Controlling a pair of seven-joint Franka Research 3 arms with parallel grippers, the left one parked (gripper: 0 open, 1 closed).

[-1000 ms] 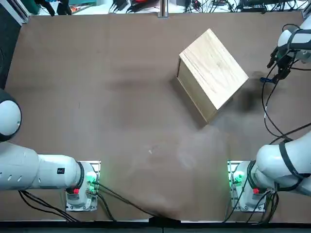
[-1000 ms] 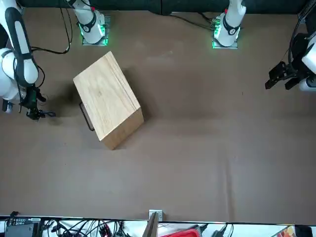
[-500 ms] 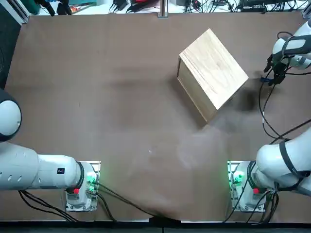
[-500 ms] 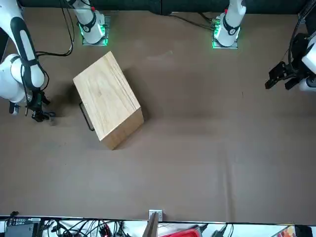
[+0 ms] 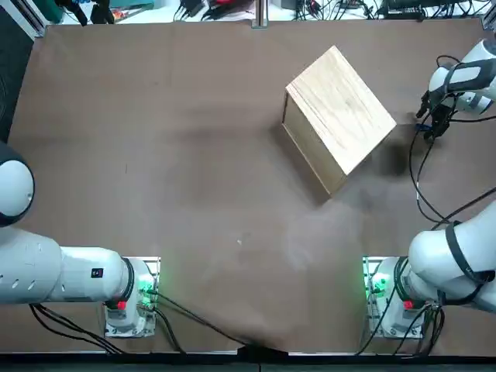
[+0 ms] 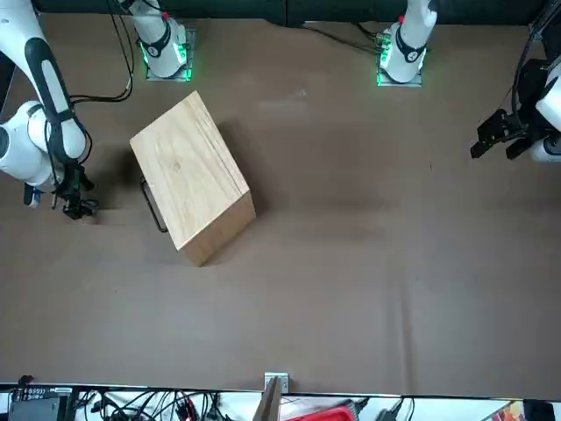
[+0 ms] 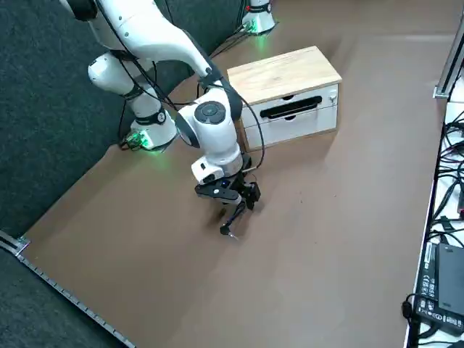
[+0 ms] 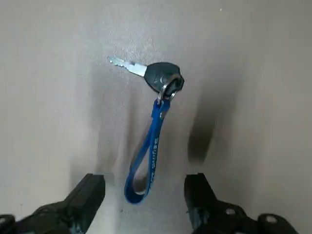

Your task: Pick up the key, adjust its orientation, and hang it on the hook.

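Observation:
The blue strap's looped end (image 8: 138,187) stands up slack from the table, while the key (image 8: 163,78) lies flat. My right gripper should pinch that looped end next.
The key (image 8: 163,78) lies flat on the brown table, with a black head, a silver blade and a blue strap loop (image 8: 146,156) trailing from it. In the wrist view the loop's end sits between the two black fingers (image 8: 90,192) of my right gripper (image 8: 144,184), which is open and holds nothing. The gripper (image 7: 235,197) hovers low over the table beside the wooden box (image 7: 286,87), and the key (image 7: 229,230) shows as a thin dark piece just below it. From overhead the gripper (image 5: 434,122) is right of the box (image 5: 341,108). A dark bar (image 7: 290,109) crosses the box's white front.
The box (image 6: 188,175) stands turned at an angle, with a thin black bracket (image 6: 153,206) sticking out of its face toward my gripper (image 6: 74,206). A black cable (image 5: 418,178) hangs from the right arm. Cables and gear line the table's far edge (image 5: 256,19).
My right wrist has swung a little closer to the box and turned, with the gripper settling over the key's strap. The box has not moved.

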